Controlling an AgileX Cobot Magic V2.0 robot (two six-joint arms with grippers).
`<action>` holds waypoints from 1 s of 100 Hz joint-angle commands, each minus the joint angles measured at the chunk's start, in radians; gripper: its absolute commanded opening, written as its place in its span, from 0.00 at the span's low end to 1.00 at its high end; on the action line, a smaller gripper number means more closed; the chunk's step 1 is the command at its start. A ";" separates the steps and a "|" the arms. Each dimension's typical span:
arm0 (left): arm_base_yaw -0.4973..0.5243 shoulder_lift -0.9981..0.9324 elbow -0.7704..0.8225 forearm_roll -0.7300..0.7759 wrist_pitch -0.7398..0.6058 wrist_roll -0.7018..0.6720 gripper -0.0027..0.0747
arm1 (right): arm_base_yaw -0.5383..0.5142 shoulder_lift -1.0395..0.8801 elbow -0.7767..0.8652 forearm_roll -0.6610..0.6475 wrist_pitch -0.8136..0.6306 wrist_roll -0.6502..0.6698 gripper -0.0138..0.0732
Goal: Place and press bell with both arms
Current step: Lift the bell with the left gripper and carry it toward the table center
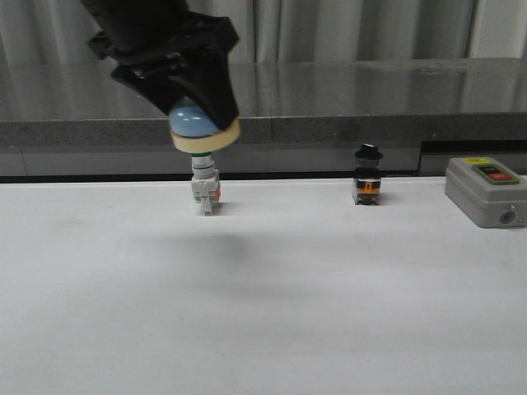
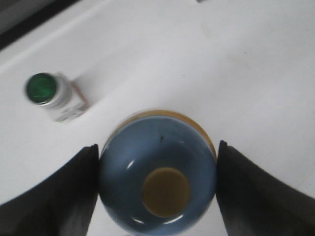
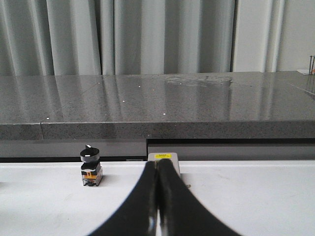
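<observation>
My left gripper should keep holding on, since the light-blue bell's (image 1: 200, 127) cream base hangs above the white table and it would drop if I opened now. I should first lower the bell about 11 cm and carry it about 9 cm toward the table center, then let go.
The light-blue bell (image 1: 200, 127) with its cream base hangs in the air at the upper left of the front view, well above the white table (image 1: 263, 313). My left gripper (image 1: 203, 123) is shut on it, one black finger on each side of the dome. The left wrist view shows the bell (image 2: 157, 174) from above, its cream button between the two fingers (image 2: 64, 196). My right gripper (image 3: 158, 169) is shut and empty, well above the table. It does not show in the front view.
A green-capped white switch (image 1: 205, 188) stands on the table behind the held bell and also shows in the left wrist view (image 2: 47, 92). A black-capped switch (image 1: 367, 174) stands at centre back. A grey button box (image 1: 486, 189) sits at the right. A dark stone ledge (image 1: 329, 107) runs behind.
</observation>
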 commanded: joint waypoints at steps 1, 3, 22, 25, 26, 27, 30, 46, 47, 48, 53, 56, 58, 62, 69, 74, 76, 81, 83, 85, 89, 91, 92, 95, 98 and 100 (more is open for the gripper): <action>-0.059 -0.014 -0.033 -0.018 -0.043 0.005 0.38 | -0.005 -0.018 -0.014 -0.011 -0.083 -0.002 0.09; -0.068 -0.005 -0.033 -0.018 -0.043 0.005 0.38 | -0.005 -0.018 -0.014 -0.011 -0.083 -0.002 0.09; -0.166 0.081 -0.033 -0.017 -0.109 0.020 0.38 | -0.005 -0.018 -0.014 -0.011 -0.083 -0.002 0.09; -0.175 0.093 -0.033 -0.017 -0.121 0.020 0.38 | -0.005 -0.018 -0.014 -0.011 -0.083 -0.002 0.09; -0.177 0.096 -0.033 -0.017 -0.121 0.020 0.38 | -0.005 -0.018 -0.014 -0.011 -0.083 -0.002 0.09; -0.181 0.100 -0.033 -0.017 -0.126 0.020 0.38 | -0.005 -0.018 -0.014 -0.011 -0.083 -0.002 0.09; -0.187 0.115 -0.033 -0.017 -0.138 0.020 0.38 | -0.005 -0.018 -0.014 -0.011 -0.083 -0.002 0.09; -0.204 0.184 -0.033 -0.017 -0.164 0.020 0.38 | -0.005 -0.018 -0.014 -0.011 -0.083 -0.002 0.09; -0.204 0.187 -0.033 -0.017 -0.167 0.021 0.38 | -0.005 -0.018 -0.014 -0.011 -0.083 -0.002 0.09; -0.204 0.189 -0.033 -0.017 -0.167 0.021 0.38 | -0.005 -0.018 -0.014 -0.011 -0.083 -0.002 0.09; -0.204 0.202 -0.033 -0.017 -0.167 0.021 0.38 | -0.005 -0.018 -0.014 -0.011 -0.083 -0.002 0.09; -0.204 0.204 -0.033 -0.017 -0.168 0.021 0.40 | -0.005 -0.018 -0.014 -0.011 -0.083 -0.002 0.09; -0.204 0.204 -0.033 -0.017 -0.168 0.021 0.42 | -0.005 -0.018 -0.014 -0.011 -0.083 -0.002 0.09; -0.204 0.206 -0.033 -0.017 -0.168 0.021 0.47 | -0.005 -0.018 -0.014 -0.011 -0.083 -0.002 0.09; -0.204 0.206 -0.036 -0.017 -0.172 0.021 0.59 | -0.005 -0.018 -0.014 -0.011 -0.083 -0.002 0.09; -0.204 0.206 -0.043 -0.017 -0.172 0.021 0.70 | -0.005 -0.018 -0.014 -0.011 -0.083 -0.002 0.09; -0.204 0.206 -0.043 -0.017 -0.177 0.021 0.72 | -0.005 -0.018 -0.014 -0.011 -0.083 -0.002 0.09; -0.204 0.204 -0.048 -0.017 -0.179 0.021 0.77 | -0.005 -0.018 -0.014 -0.011 -0.083 -0.002 0.09; -0.204 0.204 -0.050 -0.017 -0.179 0.021 0.77 | -0.005 -0.018 -0.014 -0.011 -0.083 -0.002 0.09; -0.204 0.204 -0.052 -0.017 -0.179 0.021 0.77 | -0.005 -0.018 -0.014 -0.011 -0.083 -0.002 0.09; -0.204 0.204 -0.054 -0.017 -0.183 0.021 0.77 | -0.005 -0.018 -0.014 -0.011 -0.083 -0.002 0.09; -0.204 0.202 -0.054 -0.017 -0.185 0.021 0.77 | -0.005 -0.018 -0.014 -0.011 -0.083 -0.002 0.09; -0.204 0.203 -0.056 -0.017 -0.185 0.021 0.77 | -0.005 -0.018 -0.014 -0.011 -0.083 -0.002 0.09; -0.204 0.203 -0.060 -0.017 -0.181 0.021 0.77 | -0.005 -0.018 -0.014 -0.011 -0.083 -0.002 0.09; -0.204 0.203 -0.065 -0.017 -0.177 0.019 0.77 | -0.005 -0.018 -0.014 -0.011 -0.083 -0.002 0.09; -0.204 0.200 -0.069 -0.017 -0.178 0.015 0.77 | -0.005 -0.018 -0.014 -0.011 -0.083 -0.002 0.09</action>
